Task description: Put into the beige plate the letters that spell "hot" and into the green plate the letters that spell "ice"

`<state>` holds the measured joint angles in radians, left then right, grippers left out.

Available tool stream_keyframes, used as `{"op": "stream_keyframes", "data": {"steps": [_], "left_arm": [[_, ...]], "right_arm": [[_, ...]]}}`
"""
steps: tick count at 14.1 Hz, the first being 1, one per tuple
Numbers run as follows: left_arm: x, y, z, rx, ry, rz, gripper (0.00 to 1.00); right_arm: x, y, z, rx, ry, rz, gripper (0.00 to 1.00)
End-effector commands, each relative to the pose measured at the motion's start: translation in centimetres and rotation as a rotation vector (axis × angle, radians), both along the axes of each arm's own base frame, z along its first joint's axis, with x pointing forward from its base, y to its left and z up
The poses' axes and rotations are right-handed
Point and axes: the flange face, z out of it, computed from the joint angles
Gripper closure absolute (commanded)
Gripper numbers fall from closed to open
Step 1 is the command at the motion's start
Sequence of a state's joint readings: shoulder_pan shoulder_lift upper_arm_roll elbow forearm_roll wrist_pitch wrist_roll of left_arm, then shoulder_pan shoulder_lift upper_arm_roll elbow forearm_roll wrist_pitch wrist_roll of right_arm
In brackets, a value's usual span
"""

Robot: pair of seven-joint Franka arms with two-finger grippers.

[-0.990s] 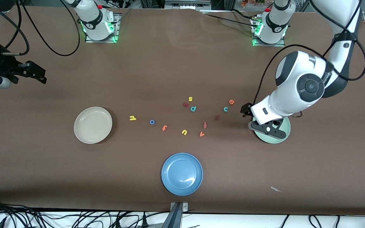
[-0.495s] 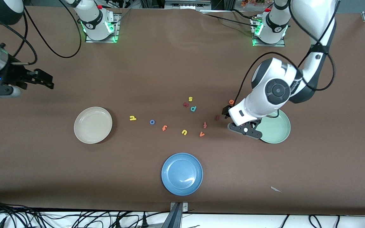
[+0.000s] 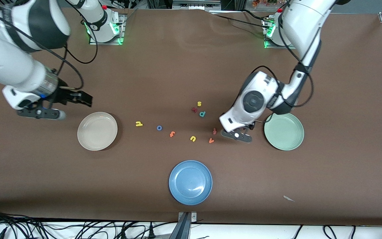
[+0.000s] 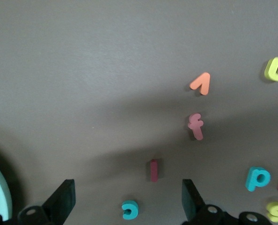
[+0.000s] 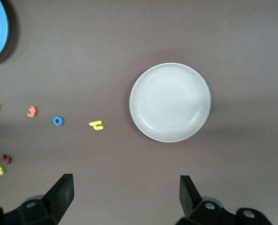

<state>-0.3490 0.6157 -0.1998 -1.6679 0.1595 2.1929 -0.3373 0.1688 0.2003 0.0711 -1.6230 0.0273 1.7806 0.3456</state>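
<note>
I need to grab the dark red i by its long straight sides with my left gripper next, to spell "ice" in the green plate (image 3: 284, 131).
The yellow h (image 3: 139, 123), blue o (image 3: 159, 127) and orange t (image 3: 172, 134) lie in a row on the brown table beside the empty beige plate (image 3: 97, 130). My right gripper (image 3: 40, 114) hovers open and empty near that plate, toward the right arm's end of the table. The right wrist view shows the plate (image 5: 170, 102) and the h (image 5: 96, 125). My left gripper (image 3: 236, 135) hovers open beside the empty green plate (image 3: 284, 131). The teal c (image 4: 129, 209) lies between its fingers and the dark red i (image 4: 153, 170) just past them. The left arm hides the orange e.
A blue plate (image 3: 190, 182) sits nearest the front camera. Other letters lie mid-table: yellow u (image 3: 193, 138), orange v (image 3: 211, 140), red f (image 3: 214, 130), teal p (image 3: 202, 114), a dark red letter (image 3: 194, 109), yellow s (image 3: 199, 103). A paper scrap (image 3: 288, 198) lies near the table's front edge.
The left gripper has moved off the green plate to over the c and i. The right gripper has swung in from the table's end toward the beige plate. Both stayed open.
</note>
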Motion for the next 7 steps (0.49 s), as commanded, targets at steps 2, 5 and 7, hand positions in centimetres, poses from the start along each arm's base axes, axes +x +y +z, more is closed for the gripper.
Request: {"op": "stream_keyframes", "data": {"steps": [2,5,7], "left_arm": [[-2.2,0.4,-3.4,-0.018,-0.073,-0.025,0.02],[-3.2,0.8,-4.8,-0.029,-0.071,-0.034,0.09],[-3.6,0.3,-5.8,-0.033,-0.067,-0.044,0.21]], "right_arm": [[-0.8,3.6,-3.9,0.016,-0.045,-0.085,0.0],[-1.6,7.4,-7.6,0.016,-0.056,-0.119,0.0],[-1.9,9.9,-10.3,0.008,-0.033,-0.119,0.0]]}}
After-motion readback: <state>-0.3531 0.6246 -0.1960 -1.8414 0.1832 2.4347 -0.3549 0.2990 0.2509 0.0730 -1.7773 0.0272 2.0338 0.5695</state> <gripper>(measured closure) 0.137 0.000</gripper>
